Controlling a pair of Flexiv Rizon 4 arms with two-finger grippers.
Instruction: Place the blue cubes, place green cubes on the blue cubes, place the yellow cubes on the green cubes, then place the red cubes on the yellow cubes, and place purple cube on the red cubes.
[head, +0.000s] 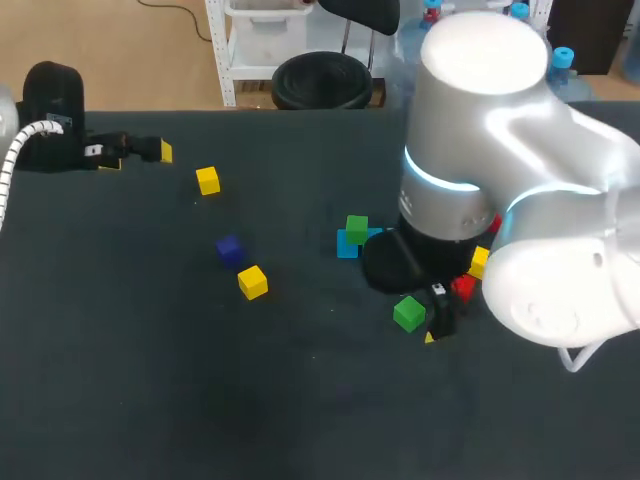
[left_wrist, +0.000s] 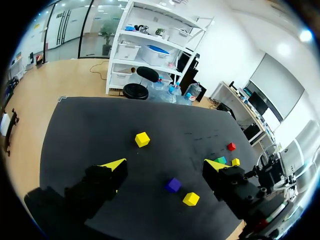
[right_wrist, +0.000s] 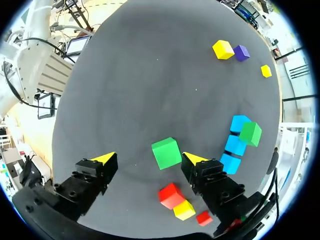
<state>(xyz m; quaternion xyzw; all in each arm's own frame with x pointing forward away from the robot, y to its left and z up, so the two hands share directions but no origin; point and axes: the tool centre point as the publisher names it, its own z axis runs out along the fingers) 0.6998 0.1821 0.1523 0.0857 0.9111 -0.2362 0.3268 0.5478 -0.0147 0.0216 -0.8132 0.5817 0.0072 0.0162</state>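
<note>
My right gripper takes hold of the loose green cube (head: 408, 313) by its opposite sides next, to set it on the row of blue cubes.
My right gripper (right_wrist: 148, 159) is open and low over the table, with a loose green cube (right_wrist: 166, 153) between its fingers, nearer one fingertip (right_wrist: 192, 159) and apart from the other. In the head view that green cube (head: 408, 313) lies just left of the right gripper (head: 436, 318). Three blue cubes (right_wrist: 235, 145) sit in a row with a second green cube (right_wrist: 250, 133) on top. Red cubes (right_wrist: 171, 195) and a yellow cube (right_wrist: 184, 210) lie under the gripper. My left gripper (left_wrist: 165, 164) is open and empty at the table's far left (head: 140, 152).
Two yellow cubes (head: 207, 180) (head: 252, 282) and a purple cube (head: 229, 249) lie scattered left of the middle. Another yellow cube (head: 479, 261) and a red cube (head: 462, 288) sit beside my right arm. The black table (head: 200, 400) runs on towards the front.
</note>
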